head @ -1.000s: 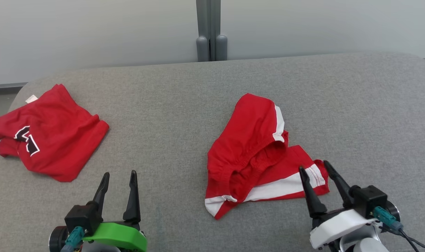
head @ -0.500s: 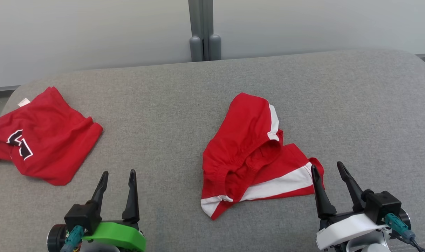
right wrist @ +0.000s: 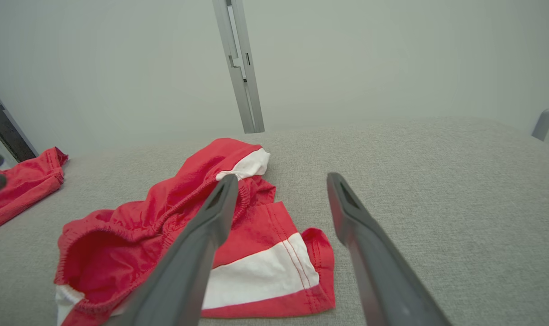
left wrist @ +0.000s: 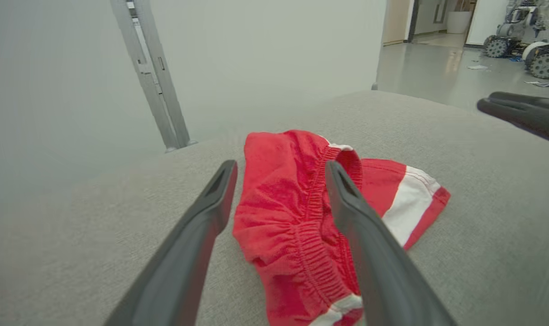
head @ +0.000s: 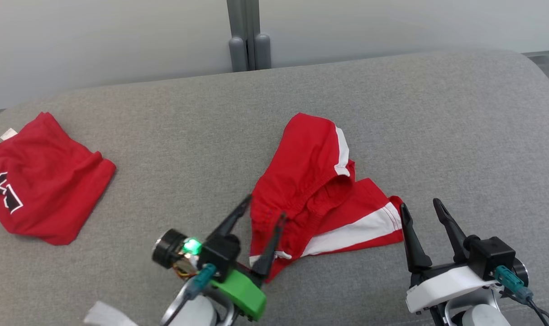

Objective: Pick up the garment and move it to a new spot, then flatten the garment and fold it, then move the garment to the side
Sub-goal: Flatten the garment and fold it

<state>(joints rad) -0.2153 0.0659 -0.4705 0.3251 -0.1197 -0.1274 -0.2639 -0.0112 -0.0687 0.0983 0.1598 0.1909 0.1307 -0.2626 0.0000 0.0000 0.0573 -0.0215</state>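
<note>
The elastic waistband (head: 284, 239) stands up in a gathered fold, while the garment's striped leg (head: 359, 231) lies flat. My left gripper needs to pinch the garment by that waistband next.
The garment (head: 315, 181), a pair of red shorts with white side stripes, lies crumpled in the middle of the grey padded surface (head: 437, 127). My left gripper (head: 265, 207) is open, angled right, its fingers straddling the gathered waistband at the garment's near-left edge. The left wrist view shows the garment (left wrist: 283, 213) between and beyond the open left gripper (left wrist: 279, 165). My right gripper (head: 419, 203) stands open just beside the garment's right hem, not touching it. In the right wrist view the garment (right wrist: 256, 262) lies left of and beneath the open right gripper (right wrist: 279, 179).
A second red garment (head: 39, 181) with black-and-white lettering lies at the far left, also seen as the red garment (right wrist: 21, 185). A grey post (head: 245, 36) stands against the pale wall behind. The grey surface's rounded far-right corner (head: 527, 63) drops to the floor.
The camera has turned, shifting the whole picture left. My left gripper has swung forward and to the right, reaching the garment's waistband. The right gripper stays near the hem.
</note>
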